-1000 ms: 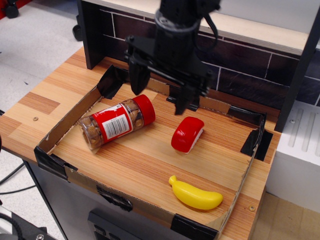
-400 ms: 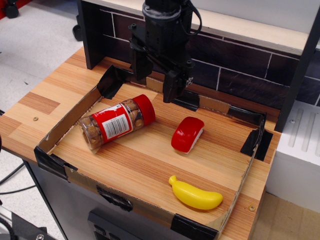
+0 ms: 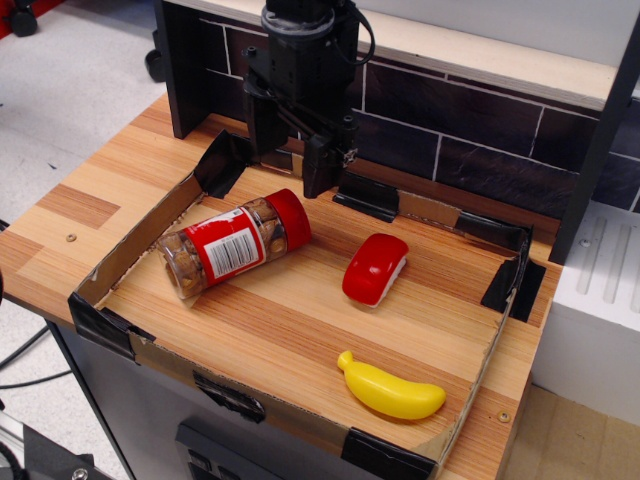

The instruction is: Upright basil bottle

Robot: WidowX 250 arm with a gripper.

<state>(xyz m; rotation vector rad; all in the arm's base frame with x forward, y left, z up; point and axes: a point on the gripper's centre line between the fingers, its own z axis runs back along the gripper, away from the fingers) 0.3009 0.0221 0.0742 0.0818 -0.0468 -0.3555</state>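
Next, my gripper grabs the basil bottle by its red cap (image 3: 292, 219) to stand it upright on the bottle's base (image 3: 178, 268).
The bottle (image 3: 232, 247) lies on its side in the left part of the cardboard tray (image 3: 120, 262). It is a clear jar with a red cap pointing to the back right, a red-and-white label and brownish contents. My black gripper (image 3: 291, 172) hangs open above the tray's back edge, just behind the bottle's red cap and apart from it. Its two fingers point down and hold nothing.
A red-and-white rounded toy block (image 3: 375, 268) lies in the tray's middle right. A yellow banana toy (image 3: 391, 388) lies near the front right corner. A dark brick-pattern back wall (image 3: 470, 150) with a wooden shelf stands behind the tray.
My gripper has moved left and toward the back, from above the space between the bottle and the red block to behind the bottle's cap. The objects have not moved.
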